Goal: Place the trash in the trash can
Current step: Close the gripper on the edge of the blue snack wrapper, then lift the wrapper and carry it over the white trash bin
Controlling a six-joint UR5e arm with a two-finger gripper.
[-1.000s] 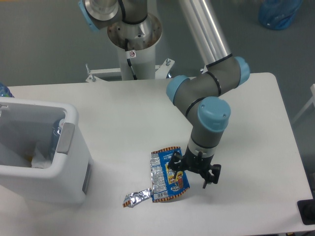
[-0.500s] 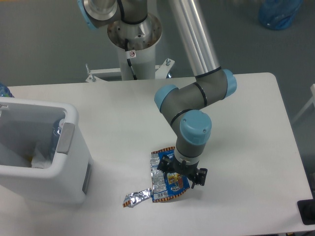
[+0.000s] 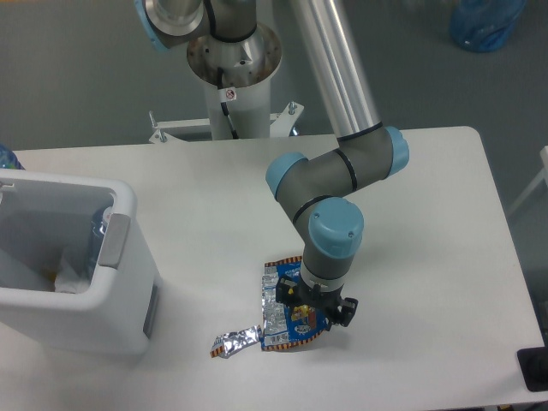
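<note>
The robot's gripper will next grab the snack wrapper [image 3: 300, 313] by its edge, and then it will drop the wrapper into the white trash can.
The blue-and-silver foil snack wrapper [image 3: 276, 313] lies flat on the white table, front middle. A small crumpled silver foil scrap [image 3: 233, 342] lies at its lower left corner. My gripper [image 3: 315, 305] points straight down over the wrapper's right half. Its fingers are spread and low on the wrapper, and it hides part of the wrapper. The white trash can [image 3: 125, 208] with a grey side handle [image 3: 112, 241] stands at the left edge. A clear plastic thing [image 3: 100, 228], perhaps the bottle, shows inside against its right wall.
The arm's base column [image 3: 233, 77] stands behind the table's far edge. A translucent blue jug [image 3: 485, 22] sits on the floor at the top right. A dark object [image 3: 534, 370] is at the table's front right corner.
The gripper has moved left from the wrapper's right edge to over the wrapper and has come down lower. The wrapper and foil scrap have shifted slightly.
</note>
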